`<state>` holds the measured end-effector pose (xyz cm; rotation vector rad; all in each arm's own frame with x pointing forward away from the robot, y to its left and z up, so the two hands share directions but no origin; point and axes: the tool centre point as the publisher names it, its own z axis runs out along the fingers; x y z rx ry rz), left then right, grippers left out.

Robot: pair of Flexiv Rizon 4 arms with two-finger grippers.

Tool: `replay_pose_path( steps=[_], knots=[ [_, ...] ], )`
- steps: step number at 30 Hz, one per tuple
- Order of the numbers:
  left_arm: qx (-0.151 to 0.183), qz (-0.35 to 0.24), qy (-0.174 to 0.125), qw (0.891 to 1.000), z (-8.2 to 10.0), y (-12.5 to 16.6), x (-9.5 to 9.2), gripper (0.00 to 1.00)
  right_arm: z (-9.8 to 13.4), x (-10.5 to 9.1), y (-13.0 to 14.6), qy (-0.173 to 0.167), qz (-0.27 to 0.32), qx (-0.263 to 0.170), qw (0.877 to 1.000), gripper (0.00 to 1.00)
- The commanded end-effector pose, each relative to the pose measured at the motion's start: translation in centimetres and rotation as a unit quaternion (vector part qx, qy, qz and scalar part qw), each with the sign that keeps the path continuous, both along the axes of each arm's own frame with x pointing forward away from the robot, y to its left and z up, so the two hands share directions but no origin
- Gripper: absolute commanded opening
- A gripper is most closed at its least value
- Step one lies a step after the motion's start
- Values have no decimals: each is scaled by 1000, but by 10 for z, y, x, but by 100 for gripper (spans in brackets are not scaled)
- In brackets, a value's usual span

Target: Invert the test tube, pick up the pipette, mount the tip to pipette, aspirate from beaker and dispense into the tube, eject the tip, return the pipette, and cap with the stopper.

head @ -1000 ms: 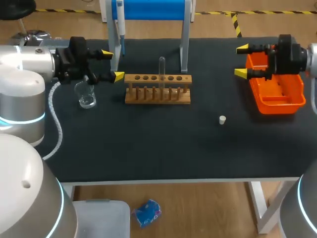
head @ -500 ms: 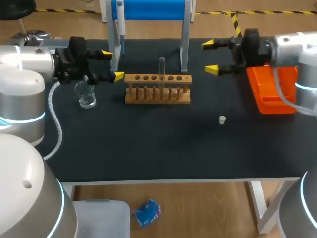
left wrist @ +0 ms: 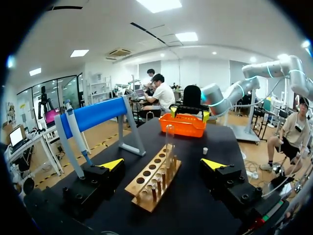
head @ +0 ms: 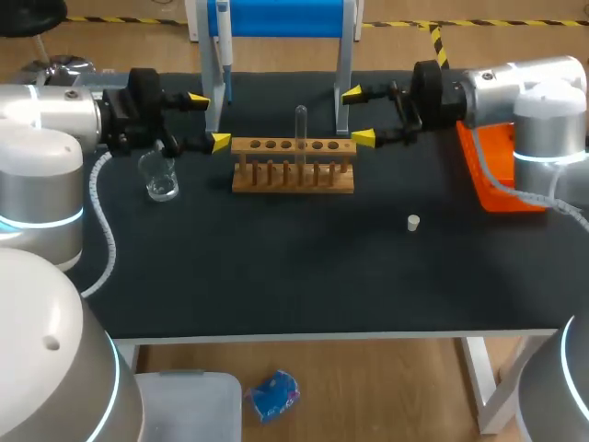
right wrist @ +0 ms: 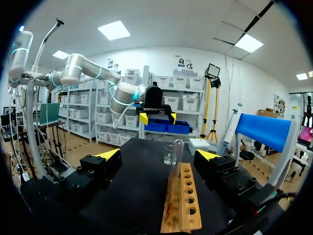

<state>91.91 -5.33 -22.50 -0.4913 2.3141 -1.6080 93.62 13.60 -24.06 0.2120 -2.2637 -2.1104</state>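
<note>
Next, my right gripper grabs the test tube's glass body near the rounded closed end (head: 301, 123) (right wrist: 176, 157) to turn the tube over for filling.
A clear test tube (head: 300, 124) stands upright in the wooden rack (head: 293, 175) at mid table. My left gripper (head: 209, 121) hangs open just off the rack's left end, above the glass beaker (head: 161, 177). My right gripper (head: 357, 116) is open at the rack's right end, with nothing between its fingers. The pipette (head: 224, 41) hangs on the blue stand (head: 276, 17) behind. A small white stopper (head: 413, 222) lies on the mat. In the left wrist view the rack (left wrist: 154, 176) and tube (left wrist: 169, 142) lie ahead of the open gripper (left wrist: 163, 164). The right wrist view shows the tube (right wrist: 176, 154) ahead of its gripper (right wrist: 158, 155).
An orange tray (head: 502, 170) sits at the right of the table, partly behind my right arm. The blue stand's white legs (head: 343, 74) rise just behind the rack. The black mat (head: 276, 267) runs to the front edge.
My right arm has swung left from above the orange tray to the rack's right end, gripper still open. The left arm has not moved.
</note>
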Motion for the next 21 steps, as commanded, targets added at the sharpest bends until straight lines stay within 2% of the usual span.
replay_pose_path(
  steps=[1,6,14,21],
  knots=[
    [0,1,-1,1000,-1,0,-1,100,0,0,-1,0,1,0,1000,100],
    [0,1,-1,1000,-1,0,-1,100,0,0,-1,0,1,0,1000,100],
    [0,1,-1,1000,-1,0,-1,100,-24,13,23,13,20,16,1000,100],
    [0,1,-1,1000,-1,0,-1,100,-30,19,43,28,23,36,999,100]
  ],
)
